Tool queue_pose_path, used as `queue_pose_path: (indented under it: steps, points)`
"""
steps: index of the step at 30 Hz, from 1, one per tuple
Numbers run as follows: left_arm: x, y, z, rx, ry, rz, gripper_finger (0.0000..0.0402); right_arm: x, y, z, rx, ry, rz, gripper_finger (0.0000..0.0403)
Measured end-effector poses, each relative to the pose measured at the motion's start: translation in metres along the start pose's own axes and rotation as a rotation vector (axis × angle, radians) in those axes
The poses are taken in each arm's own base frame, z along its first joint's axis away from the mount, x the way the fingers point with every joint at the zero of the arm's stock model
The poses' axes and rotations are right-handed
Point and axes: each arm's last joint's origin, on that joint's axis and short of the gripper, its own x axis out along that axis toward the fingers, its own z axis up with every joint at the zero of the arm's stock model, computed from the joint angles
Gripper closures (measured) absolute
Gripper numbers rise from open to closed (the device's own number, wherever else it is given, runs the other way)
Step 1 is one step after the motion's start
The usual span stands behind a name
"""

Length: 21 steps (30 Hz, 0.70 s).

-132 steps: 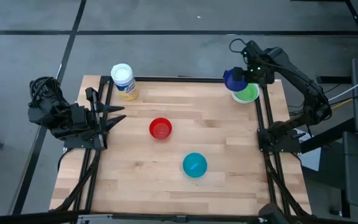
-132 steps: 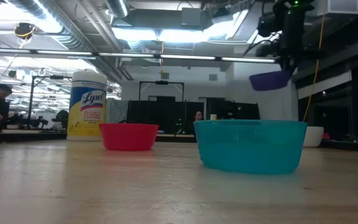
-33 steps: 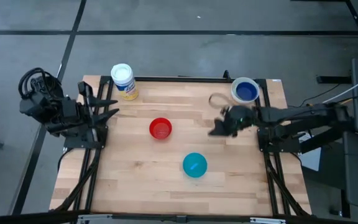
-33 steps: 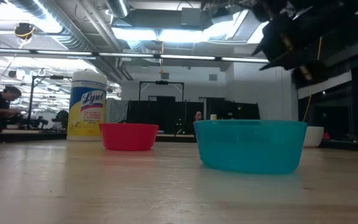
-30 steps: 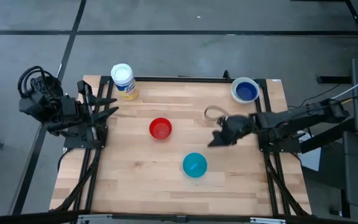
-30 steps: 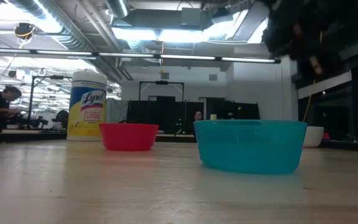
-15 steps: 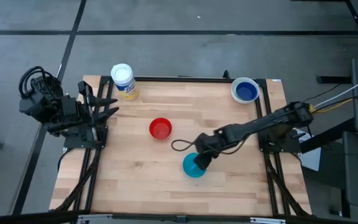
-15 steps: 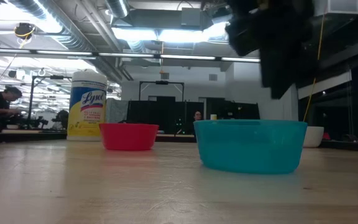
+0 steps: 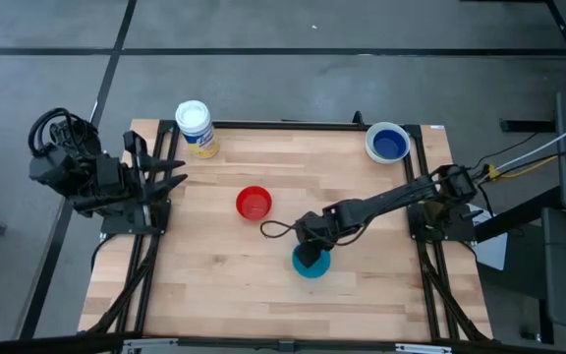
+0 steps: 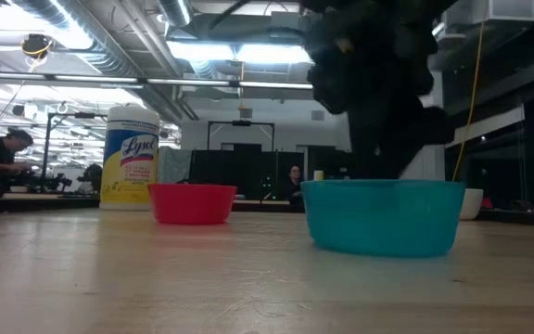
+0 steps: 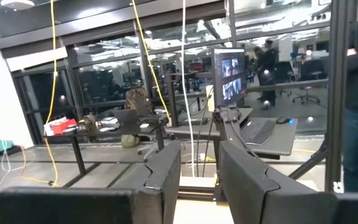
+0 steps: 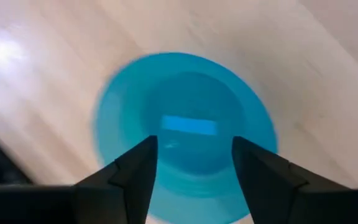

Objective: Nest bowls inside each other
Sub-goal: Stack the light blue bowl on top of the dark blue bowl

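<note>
The teal bowl needs to go inside the dark blue bowl (image 9: 389,144). My right gripper will grab the teal bowl by its rim (image 9: 317,274) next.
The teal bowl (image 9: 311,264) (image 10: 383,218) stands on its base at the table's near middle. My right gripper (image 9: 309,252) (image 12: 194,146) is open and points steeply down over the bowl's hollow (image 12: 188,118). The red bowl (image 9: 254,203) stands left of centre. The dark blue bowl (image 9: 389,144) sits nested in a white bowl (image 9: 370,149) at the far right corner. My left gripper (image 9: 179,177) (image 11: 199,152) waits open above the table's left edge, pointing level. My right gripper comes at the teal bowl from above, both fingers (image 12: 143,158) over its inside near one rim. In the low view the dark fingers (image 10: 378,158) drop behind the bowl's front wall, which hides their tips. I cannot tell whether they touch the bowl.
A white-capped jar with a yellow label (image 9: 196,128) stands at the far left corner. Bare wood lies between the red bowl and the far right corner, and along the near edge. Black frame rails (image 9: 423,197) run along both sides of the table.
My right gripper has swung from the table's right side toward the near middle, sunk, and tipped from slanting to pointing steeply down over the teal bowl. The teal bowl has slid a little toward the table's right edge.
</note>
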Motion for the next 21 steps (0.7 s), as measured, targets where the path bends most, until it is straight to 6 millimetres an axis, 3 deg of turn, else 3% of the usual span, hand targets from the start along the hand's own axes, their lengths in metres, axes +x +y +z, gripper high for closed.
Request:
queue_pose_path:
  steps: [4,9,16,21]
  points:
    - [0.0,0.0,0.0,0.0,-0.006,-0.015,0.0296,-0.02,0.015,0.007,-0.027,-0.054,0.03,0.0207]
    - [0.0,-0.001,0.0,0.0,-0.007,-0.018,0.0296,-0.037,0.013,0.015,-0.087,-0.123,-0.092,0.0231]
    - [0.0,-0.001,0.0,0.002,-0.011,-0.027,0.0296,-0.03,-0.004,0.008,-0.152,0.02,-0.178,0.0243]
    - [0.0,-0.001,0.0,0.014,-0.012,-0.028,0.0296,-0.028,-0.006,0.009,-0.171,0.011,-0.196,0.0233]
